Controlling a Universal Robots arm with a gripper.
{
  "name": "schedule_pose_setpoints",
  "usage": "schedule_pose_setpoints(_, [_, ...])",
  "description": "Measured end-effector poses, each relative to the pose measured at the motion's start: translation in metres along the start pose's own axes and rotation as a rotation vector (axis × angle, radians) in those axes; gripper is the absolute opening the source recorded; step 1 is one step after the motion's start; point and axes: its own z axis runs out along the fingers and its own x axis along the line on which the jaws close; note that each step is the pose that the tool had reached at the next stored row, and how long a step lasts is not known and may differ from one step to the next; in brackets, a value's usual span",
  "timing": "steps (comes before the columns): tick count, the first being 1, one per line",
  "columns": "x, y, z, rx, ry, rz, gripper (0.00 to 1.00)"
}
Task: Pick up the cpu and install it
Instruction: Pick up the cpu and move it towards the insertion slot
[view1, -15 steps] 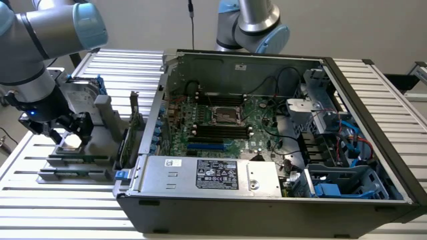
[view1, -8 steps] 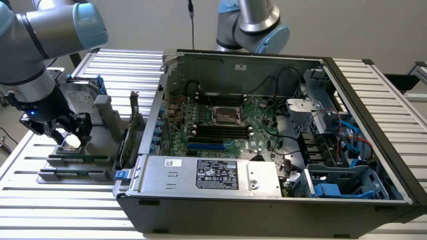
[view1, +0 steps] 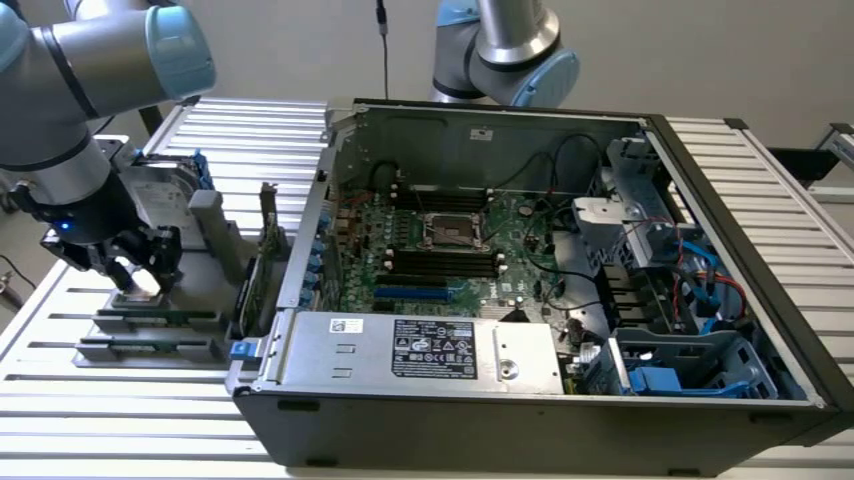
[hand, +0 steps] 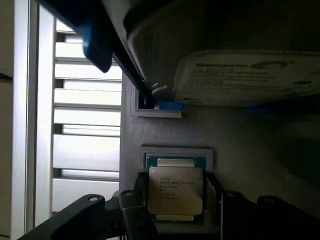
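Observation:
The pocket's raised rim wraps around the end of the cpu (hand: 175, 190). My gripper already holds the cpu by its exposed side edges and should lift it clear of the rim next, to install it.
The cpu (hand: 175, 190), a small square chip with a dull silver top, lies flat in a grey fixture pocket (hand: 177, 152). My gripper (hand: 176, 202) is lowered over it, one dark finger (hand: 134, 206) on each side of the chip, the jaws closed on it. In the exterior view the gripper (view1: 134, 272) hangs over the cpu (view1: 139, 297) on the grey fixture (view1: 160, 322), at that view's left. The motherboard's cpu socket (view1: 450, 232) sits inside the open computer case (view1: 534, 425).
A large silver hard drive (hand: 250, 75) in a blue frame stands right behind the cpu pocket. Upright cards (view1: 254, 270) rise between the fixture and the case wall. Everything rests on a white slatted table (view1: 120, 400). The base of my arm (view1: 514, 50) stands behind the case.

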Motion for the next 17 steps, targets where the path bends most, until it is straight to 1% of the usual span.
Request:
schedule_pose_setpoints(2, [0.000, 0.0001, -0.0012, -0.0001, 0.0013, 0.000, 0.55])
schedule_pose_setpoints(6, [0.000, 0.0002, -0.0056, -0.0001, 0.0057, 0.000, 0.55])
schedule_pose_setpoints(10, [0.000, 0.0006, -0.0131, -0.0002, 0.0112, 0.001, 0.55])
schedule_pose_setpoints(14, [0.000, 0.0013, -0.0275, 0.0000, 0.0152, 0.001, 0.55])
schedule_pose_setpoints(17, [0.000, 0.0021, -0.0412, 0.0018, 0.0159, 0.001, 0.55])
